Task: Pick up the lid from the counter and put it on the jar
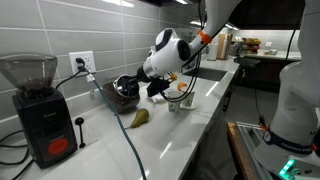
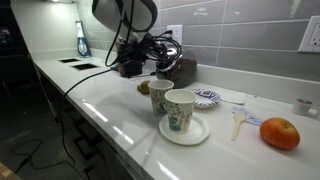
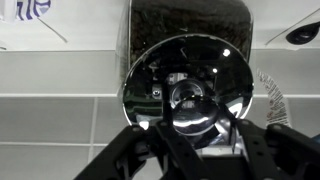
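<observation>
I will release the lid with my gripper, because the lid's edge meets the jar's glass top (image 1: pixel 125 87) (image 3: pixel 186 27) squarely across its whole width.
In the wrist view the lid (image 3: pixel 190 85) is a shiny silver disc with a round knob at its centre, and it fills the middle of the picture. My gripper (image 3: pixel 192 125) has a black finger on each side of the knob and is shut on it. The jar (image 3: pixel 190 25), clear glass with dark brown contents, sits directly behind the lid against the tiled wall. In both exterior views the gripper (image 1: pixel 133 88) (image 2: pixel 160 55) is low over the counter at the jar (image 1: pixel 122 97) (image 2: pixel 182 70). There the lid is visible in front of the gripper.
A black coffee grinder (image 1: pixel 40 110) stands at the counter's end, with a black scoop (image 1: pixel 80 128) and a green pear-like fruit (image 1: pixel 140 118) nearby. Two paper cups (image 2: pixel 160 96) (image 2: pixel 180 110), a white saucer (image 2: pixel 207 97), an orange fruit (image 2: pixel 280 133) and a sink (image 1: pixel 205 72) are also on the counter.
</observation>
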Tool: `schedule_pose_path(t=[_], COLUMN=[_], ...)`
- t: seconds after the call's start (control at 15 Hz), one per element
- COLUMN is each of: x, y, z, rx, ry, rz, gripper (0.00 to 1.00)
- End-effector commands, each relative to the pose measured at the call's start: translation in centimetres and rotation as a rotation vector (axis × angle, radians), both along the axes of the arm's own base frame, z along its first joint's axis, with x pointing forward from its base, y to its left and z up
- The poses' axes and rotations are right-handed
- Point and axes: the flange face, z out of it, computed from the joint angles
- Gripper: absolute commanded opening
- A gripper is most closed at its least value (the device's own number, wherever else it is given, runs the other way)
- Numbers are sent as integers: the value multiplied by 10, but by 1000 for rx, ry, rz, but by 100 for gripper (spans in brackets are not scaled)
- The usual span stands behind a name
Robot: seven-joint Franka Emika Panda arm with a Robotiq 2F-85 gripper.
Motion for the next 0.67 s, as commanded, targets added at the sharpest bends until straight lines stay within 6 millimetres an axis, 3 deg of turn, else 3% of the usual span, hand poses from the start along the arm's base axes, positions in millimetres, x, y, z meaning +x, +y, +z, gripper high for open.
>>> schedule_pose_path(t=[0.0, 0.13, 0.33, 0.6], x=[4, 3, 0, -6], y=[-5, -6, -7, -2], z=[-3, -1, 10, 34], rx=[8, 16, 39, 123], ry=[-8, 1, 12, 50], rz=[7, 3, -8, -11], gripper=[75, 81, 100, 100])
